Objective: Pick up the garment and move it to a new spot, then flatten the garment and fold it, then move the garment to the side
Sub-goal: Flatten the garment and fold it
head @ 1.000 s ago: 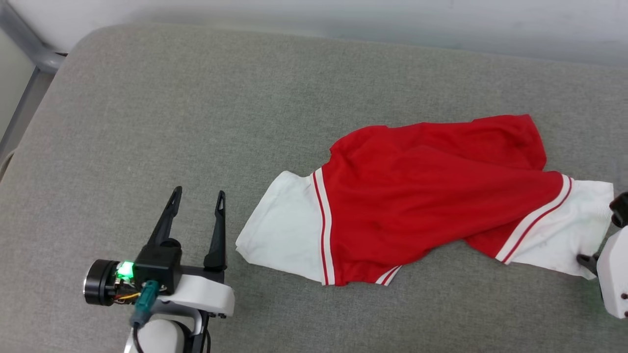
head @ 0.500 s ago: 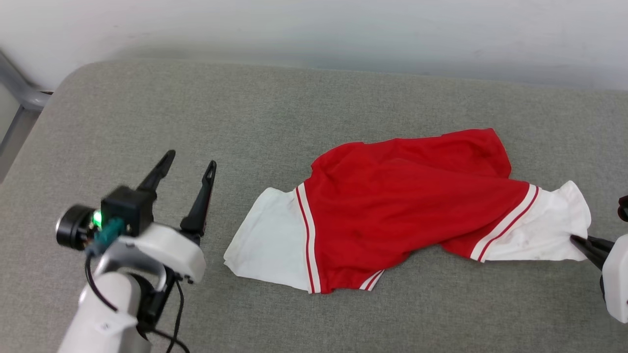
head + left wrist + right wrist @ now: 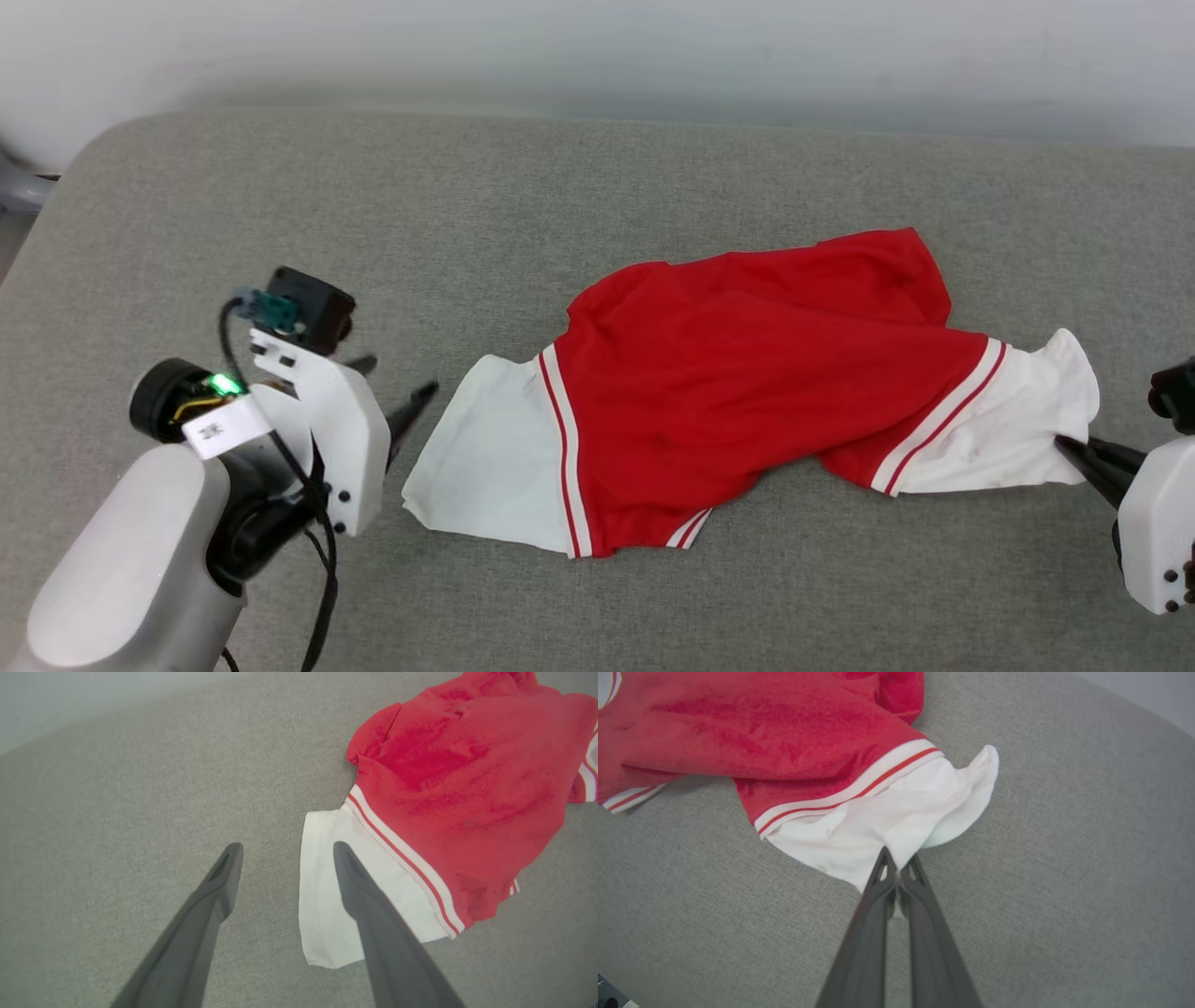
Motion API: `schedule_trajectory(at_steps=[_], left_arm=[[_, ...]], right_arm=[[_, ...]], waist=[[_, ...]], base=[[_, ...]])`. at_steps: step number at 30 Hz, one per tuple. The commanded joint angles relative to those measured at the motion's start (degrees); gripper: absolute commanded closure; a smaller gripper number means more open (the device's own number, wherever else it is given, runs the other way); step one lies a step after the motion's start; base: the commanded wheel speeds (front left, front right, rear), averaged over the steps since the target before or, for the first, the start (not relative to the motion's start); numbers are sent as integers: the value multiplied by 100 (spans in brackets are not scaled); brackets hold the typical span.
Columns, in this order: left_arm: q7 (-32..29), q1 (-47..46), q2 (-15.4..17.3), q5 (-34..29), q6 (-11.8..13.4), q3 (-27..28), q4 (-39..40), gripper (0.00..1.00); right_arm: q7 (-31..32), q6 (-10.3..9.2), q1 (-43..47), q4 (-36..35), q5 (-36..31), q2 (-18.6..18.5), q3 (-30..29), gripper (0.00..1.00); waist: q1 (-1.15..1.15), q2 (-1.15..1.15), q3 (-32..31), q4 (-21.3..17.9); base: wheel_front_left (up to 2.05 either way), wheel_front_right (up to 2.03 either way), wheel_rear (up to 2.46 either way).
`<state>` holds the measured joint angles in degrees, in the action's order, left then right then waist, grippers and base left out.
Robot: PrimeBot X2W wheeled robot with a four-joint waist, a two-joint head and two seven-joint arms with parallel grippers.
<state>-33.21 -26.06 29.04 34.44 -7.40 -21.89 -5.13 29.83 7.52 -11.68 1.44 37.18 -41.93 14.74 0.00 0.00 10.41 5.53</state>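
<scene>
I will grab the white sleeve (image 3: 501,459) by its free hem edge (image 3: 448,427) with my left gripper, because the sleeve lies flat and loose on the padding.
The garment (image 3: 747,373) is a red shirt with white sleeves and red-striped trim, lying crumpled and spread sideways on the grey padded surface (image 3: 467,205). No letters or number show. My right gripper (image 3: 1074,448) is shut on the hem of the right white sleeve (image 3: 887,812), whose cloth bunches up at the closed tips (image 3: 899,858). My left gripper (image 3: 400,375) is open and points at the left white sleeve (image 3: 485,448). In the left wrist view one finger (image 3: 355,891) lies over that sleeve's edge (image 3: 322,905) and the other over bare fabric.
The grey padded surface runs wide around the garment, with a rounded far-left corner. A pale wall (image 3: 597,56) stands behind its far edge. A grey metal bar (image 3: 17,187) shows at the far left.
The camera has shifted. My right gripper has closed on the right sleeve's hem and gathered it. My left arm has swung over and tipped its open fingers toward the left sleeve.
</scene>
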Motion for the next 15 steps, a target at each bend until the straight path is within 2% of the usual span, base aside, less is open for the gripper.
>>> schedule_trajectory(at_steps=[1,9,15], left_arm=[[-318,-97,124,150,-1,-199,-30,0],[-996,-209,382,479,-2,-842,-353,0],[-997,-282,406,601,-2,-1180,-825,0]], right_arm=[[40,-6,41,-43,-32,57,-33,100],[107,-6,-70,-133,-97,119,-65,100],[159,-6,-181,-222,-123,173,-15,100]], waist=[[0,0,32,-45],[0,0,198,-157],[0,0,395,-251]], base=[[0,0,0],[0,0,0],[0,0,0]])
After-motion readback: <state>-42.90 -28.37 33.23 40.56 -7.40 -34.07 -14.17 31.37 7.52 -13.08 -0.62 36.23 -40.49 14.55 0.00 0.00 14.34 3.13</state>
